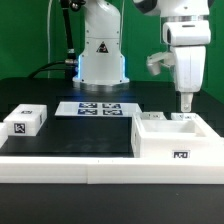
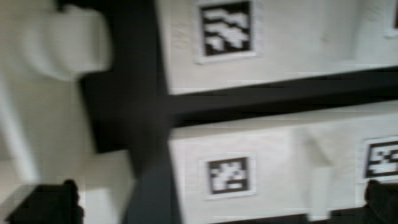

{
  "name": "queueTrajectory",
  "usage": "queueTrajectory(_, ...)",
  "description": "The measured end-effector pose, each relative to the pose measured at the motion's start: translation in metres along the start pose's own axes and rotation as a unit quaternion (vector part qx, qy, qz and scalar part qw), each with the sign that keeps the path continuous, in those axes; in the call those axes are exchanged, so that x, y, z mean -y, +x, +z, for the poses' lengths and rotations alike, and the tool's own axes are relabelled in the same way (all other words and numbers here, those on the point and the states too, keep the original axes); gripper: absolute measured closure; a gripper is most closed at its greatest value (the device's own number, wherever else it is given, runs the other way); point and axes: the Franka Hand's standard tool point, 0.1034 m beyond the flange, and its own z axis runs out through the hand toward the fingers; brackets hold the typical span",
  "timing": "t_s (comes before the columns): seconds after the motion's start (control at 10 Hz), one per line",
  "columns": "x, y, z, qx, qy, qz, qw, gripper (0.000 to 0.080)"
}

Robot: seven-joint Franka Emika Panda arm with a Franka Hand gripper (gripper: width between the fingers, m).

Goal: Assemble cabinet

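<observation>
The gripper isn't ready to close on the raised ridge yet and needs to lower about 4 cm and move about 3 cm across, toward the ridge, first: the ridge is far off toward one fingertip in the wrist view, so the fingers would miss it if they closed now.
The cabinet body is a white open-topped box with a marker tag on its front, at the exterior view's right on the black table. My gripper hangs straight above its far right part, fingertips just over the rim. In the wrist view my gripper is open wide, with one dark fingertip at each side. White tagged surfaces of the cabinet lie below and between the fingertips, with dark gaps between them. Nothing is held. A small white tagged panel lies at the exterior view's left.
The marker board lies flat at the back middle, in front of the robot base. A white border rail runs along the table's front edge. A second white tagged surface shows farther off in the wrist view.
</observation>
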Motion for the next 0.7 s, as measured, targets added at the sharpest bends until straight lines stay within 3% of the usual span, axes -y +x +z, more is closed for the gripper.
queueTrajectory(0.2,0.009,0.012,0.015,-0.015,-0.006,-0.014,1.000,0.0002)
queueTrajectory(0.4,0.016,0.013,0.028,-0.016,0.004,-0.016,1.000,0.0002)
queueTrajectory(0.6,0.018,0.015,0.032,-0.019,0.004,-0.013,1.000,0.0002)
queueTrajectory(0.7,0.020,0.015,0.035,-0.019,0.008,-0.013,1.000,0.0109)
